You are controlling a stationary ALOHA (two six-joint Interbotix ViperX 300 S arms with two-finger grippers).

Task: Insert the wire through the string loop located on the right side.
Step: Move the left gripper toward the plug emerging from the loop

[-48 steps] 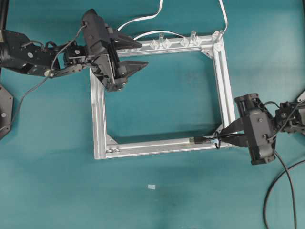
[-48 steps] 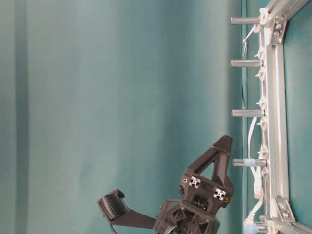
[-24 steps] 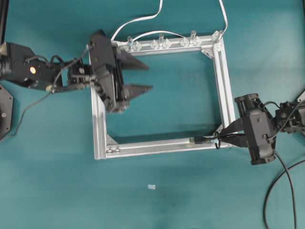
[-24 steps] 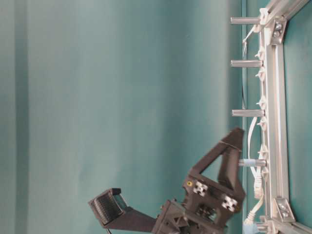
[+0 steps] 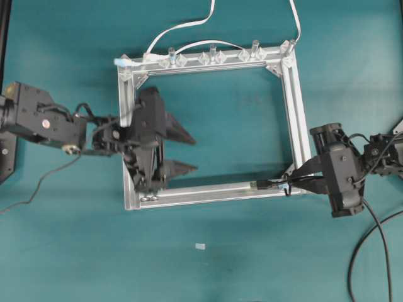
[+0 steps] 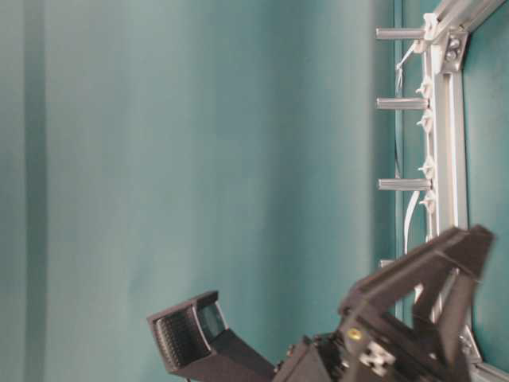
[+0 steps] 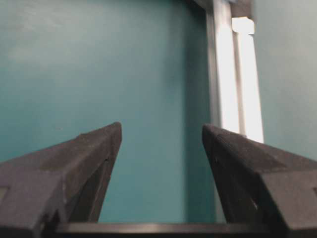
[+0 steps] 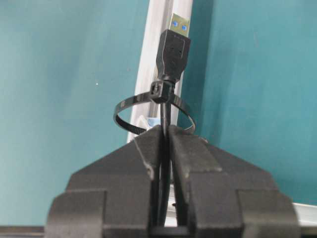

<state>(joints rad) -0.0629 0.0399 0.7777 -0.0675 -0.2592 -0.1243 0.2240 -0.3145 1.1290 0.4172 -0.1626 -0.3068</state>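
My left gripper grabs the wire by its protruding black plug (image 5: 267,184) next, since the cable-tie loop (image 5: 288,188) and my right gripper crowd the wire behind.
The wire (image 8: 166,111) is a thin black cable ending in a black plug (image 8: 173,47) with a silvery tip. My right gripper (image 8: 166,131) is shut on the wire just behind the cable-tie loop (image 8: 121,106). The plug stands past the loop, over the aluminium frame (image 8: 158,44), and the wire seems to run through the ring. From overhead, the right gripper (image 5: 313,180) sits at the frame's lower right corner, with the plug (image 5: 261,185) on the bottom rail (image 5: 208,192) and the loop (image 5: 288,188) between them. My left gripper (image 5: 192,153) stands open and empty inside the frame, near its left rail; it also shows empty in its wrist view (image 7: 161,129).
A white flat cable (image 5: 189,25) runs along the frame's far rail past silvery metal pegs (image 5: 211,53), which stick out sideways in the table-level view (image 6: 402,103). The right arm's black lead (image 5: 365,251) curls at the lower right. A small white scrap (image 5: 200,246) lies in front.
My left arm has swung from the frame's top left corner down to its lower left part, gripper still open. The right gripper, wire and loop have not moved.
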